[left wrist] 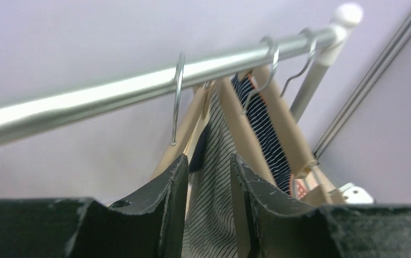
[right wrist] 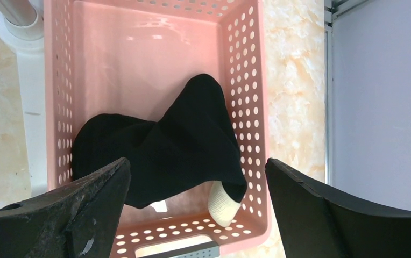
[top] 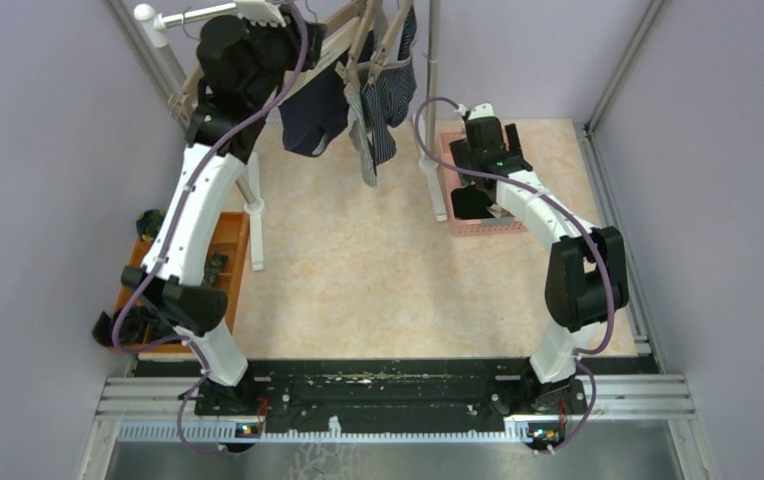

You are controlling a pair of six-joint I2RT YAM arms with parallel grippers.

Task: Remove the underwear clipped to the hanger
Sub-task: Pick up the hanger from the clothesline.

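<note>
My left gripper grabs the navy underwear's hanger by its near wooden arm (top: 312, 67) (left wrist: 164, 163) next, so hook and far arm stay free to unhook and remove the underwear.
Three pieces of underwear hang from wooden hangers on the rail: plain navy (top: 313, 112), grey-white striped (top: 365, 150) and dark-blue pinstriped (top: 400, 85). My left gripper (left wrist: 208, 157) is raised under the rail (left wrist: 112, 91), its jaws a narrow gap apart. The striped piece (left wrist: 214, 177) shows through that gap, and a wooden hanger arm (left wrist: 246, 134) lies against the right finger. The pinstriped piece (left wrist: 265, 129) hangs behind. My right gripper (right wrist: 198, 161) is wide open and empty above the pink basket (right wrist: 246, 80). The black underwear (right wrist: 176, 145) with its beige waistband (right wrist: 220, 207) lies in the basket.
The pink basket (top: 503, 228) sits at the back right beside a rack post (top: 433, 150). The other post's foot (top: 255, 205) stands at the left. An orange tray (top: 233, 235) with dark rolled bundles (top: 148, 222) sits by the left wall. Wire hooks (left wrist: 177, 97) hang on the rail.
</note>
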